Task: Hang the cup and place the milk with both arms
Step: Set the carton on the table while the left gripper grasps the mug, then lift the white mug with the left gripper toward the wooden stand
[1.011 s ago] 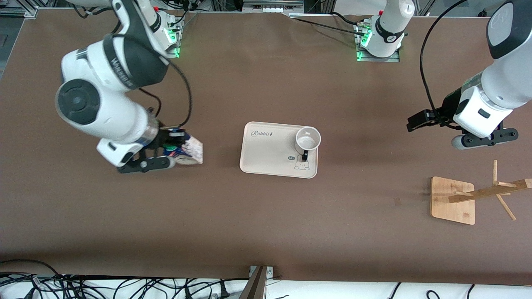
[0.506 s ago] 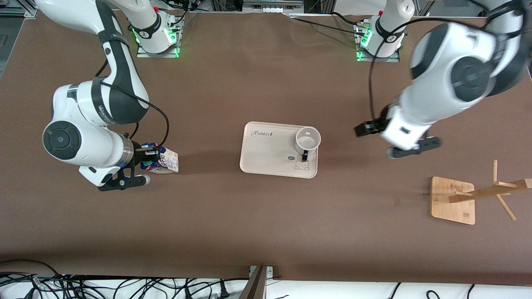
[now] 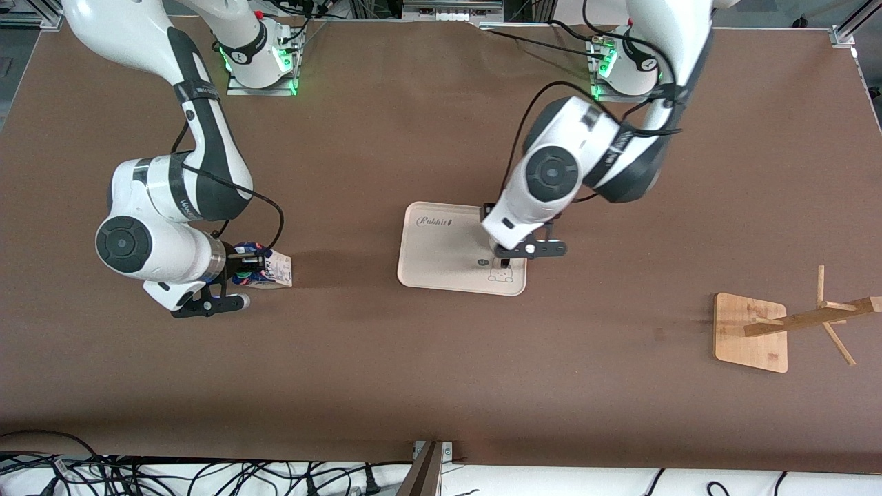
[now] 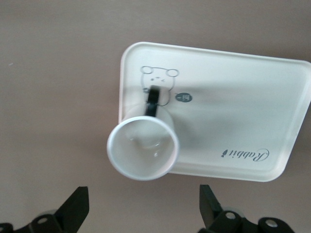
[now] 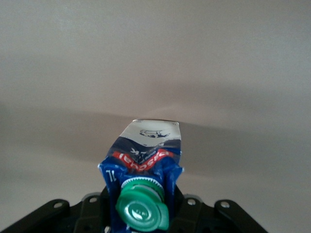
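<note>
My left gripper grabs the cup by its rim next, to leave the white cup's black loop handle free to hang on the rack.
The white cup with its black loop handle stands at a corner of the cream tray. In the front view my left arm's wrist covers the cup. My left gripper hangs over it, open and empty. In the left wrist view its fingers stand wide apart, with the cup's rim just off the tips. My right gripper is shut on the blue and white milk carton, low over the table toward the right arm's end. The carton and its green cap show in the right wrist view.
The tray lies mid-table. A wooden rack with a square base and a pegged post stands toward the left arm's end, nearer the front camera than the tray. Cables run along the table's near edge.
My left arm has swung from the rack's end of the table to over the tray and cup. My right gripper has come down with the milk carton and shifted a little.
</note>
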You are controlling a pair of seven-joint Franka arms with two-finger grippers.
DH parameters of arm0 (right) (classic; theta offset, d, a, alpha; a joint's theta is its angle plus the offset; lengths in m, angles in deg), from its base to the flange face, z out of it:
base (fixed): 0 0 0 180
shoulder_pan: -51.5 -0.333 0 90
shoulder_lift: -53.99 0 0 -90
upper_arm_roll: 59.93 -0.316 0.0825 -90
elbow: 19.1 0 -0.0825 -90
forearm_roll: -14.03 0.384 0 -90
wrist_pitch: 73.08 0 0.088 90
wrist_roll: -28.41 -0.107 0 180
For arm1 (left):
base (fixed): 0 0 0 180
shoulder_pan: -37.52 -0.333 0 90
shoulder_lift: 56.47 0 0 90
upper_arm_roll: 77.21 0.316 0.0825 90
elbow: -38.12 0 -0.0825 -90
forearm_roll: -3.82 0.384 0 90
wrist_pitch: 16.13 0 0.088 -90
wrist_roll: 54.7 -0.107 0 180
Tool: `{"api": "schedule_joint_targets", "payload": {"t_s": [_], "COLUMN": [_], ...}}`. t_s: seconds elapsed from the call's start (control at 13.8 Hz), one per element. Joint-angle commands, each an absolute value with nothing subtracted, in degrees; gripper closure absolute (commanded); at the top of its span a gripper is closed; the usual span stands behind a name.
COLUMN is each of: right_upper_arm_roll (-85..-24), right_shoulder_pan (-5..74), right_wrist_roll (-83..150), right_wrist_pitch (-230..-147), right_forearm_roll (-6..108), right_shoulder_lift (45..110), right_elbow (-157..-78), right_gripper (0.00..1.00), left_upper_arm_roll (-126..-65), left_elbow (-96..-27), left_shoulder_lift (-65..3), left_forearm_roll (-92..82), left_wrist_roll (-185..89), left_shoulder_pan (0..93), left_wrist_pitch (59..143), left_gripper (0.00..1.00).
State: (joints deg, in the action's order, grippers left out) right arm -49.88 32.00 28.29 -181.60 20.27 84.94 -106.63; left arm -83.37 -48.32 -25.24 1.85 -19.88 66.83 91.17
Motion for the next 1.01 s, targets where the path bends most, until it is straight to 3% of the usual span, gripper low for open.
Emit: {"api": "schedule_joint_targets", "payload": {"t_s": [0.0, 0.07, 0.29, 0.36, 0.43, 0.51, 0.72, 0.94], "right_upper_arm_roll": [-49.9, -49.8, -49.8, -49.7, -49.7, -49.6, -49.6, -49.7], "right_shoulder_pan": [32.1, 32.1, 32.1, 32.1, 32.1, 32.1, 32.1, 32.0], "right_wrist_roll": [29.2, 28.9, 28.7, 28.7, 28.7, 28.7, 28.7, 28.7], "right_wrist_pitch": [-182.9, -182.6, -181.7, -180.3, -178.9, -177.7, -173.8, -169.8], "right_forearm_roll": [21.3, 21.3, 21.2, 21.2, 21.0, 20.8, 20.7, 20.0], "right_shoulder_lift": [82.7, 82.4, 78.9, 77.3, 75.5, 74.2, 70.5, 65.0], "right_elbow": [-109.2, -109.0, -108.0, -107.3, -107.0, -106.4, -105.8, -105.8], "right_gripper": [0.04, 0.00, 0.00, 0.00, 0.00, 0.00, 0.00, 0.00], "left_upper_arm_roll": [-82.8, -82.8, -82.8, -82.8, -82.8, -82.7, -82.8, -82.7], "left_elbow": [-49.4, -49.4, -49.3, -49.4, -49.4, -49.3, -49.3, -48.7], "left_shoulder_lift": [-22.6, -21.4, -18.8, -17.9, -17.1, -16.7, -15.9, -16.0], "left_forearm_roll": [10.1, 12.4, 13.3, 13.3, 13.4, 13.4, 13.4, 13.3], "left_wrist_roll": [-19.5, -18.5, -16.4, -16.5, -16.4, -16.4, -16.3, -16.4], "left_shoulder_pan": [70.8, 71.7, 73.7, 73.7, 73.6, 73.8, 73.9, 73.8], "left_wrist_pitch": [95.6, 95.8, 95.9, 97.1, 97.8, 98.0, 98.8, 98.7], "left_gripper": [0.00, 0.00, 0.00, 0.13, 0.36, 0.69, 0.96, 1.00]}}
